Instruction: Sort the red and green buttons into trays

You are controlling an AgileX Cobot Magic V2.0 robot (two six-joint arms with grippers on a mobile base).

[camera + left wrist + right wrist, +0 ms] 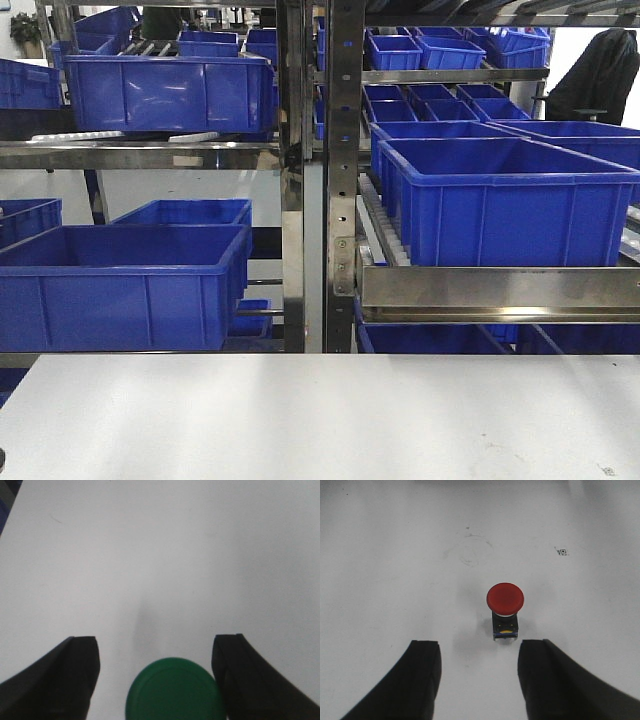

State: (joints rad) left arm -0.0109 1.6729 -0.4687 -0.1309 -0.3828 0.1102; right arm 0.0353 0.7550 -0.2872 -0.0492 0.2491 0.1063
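I will sort the green button into its tray, and for that my left gripper will next take hold of the green button's body, just below the round cap (174, 690).
In the left wrist view the green button's round cap (174, 690) lies low between my left gripper's (155, 645) two dark fingers. It sits close against the right finger (240, 675), with a wide gap to the left finger; its body is hidden under the cap. The left gripper is open. In the right wrist view the red button (505, 600) stands upright on its dark body on the white table, just beyond the fingertips and slightly right of centre. My right gripper (480, 647) is open and empty. Both trays are out of view. Neither gripper nor button shows in the front view.
The white table (320, 420) runs to a far edge below steel racks (340, 200) holding several deep blue crates (120, 280). A small square printed marker (562, 551) and a faint ring mark (472, 550) lie on the table beyond the red button.
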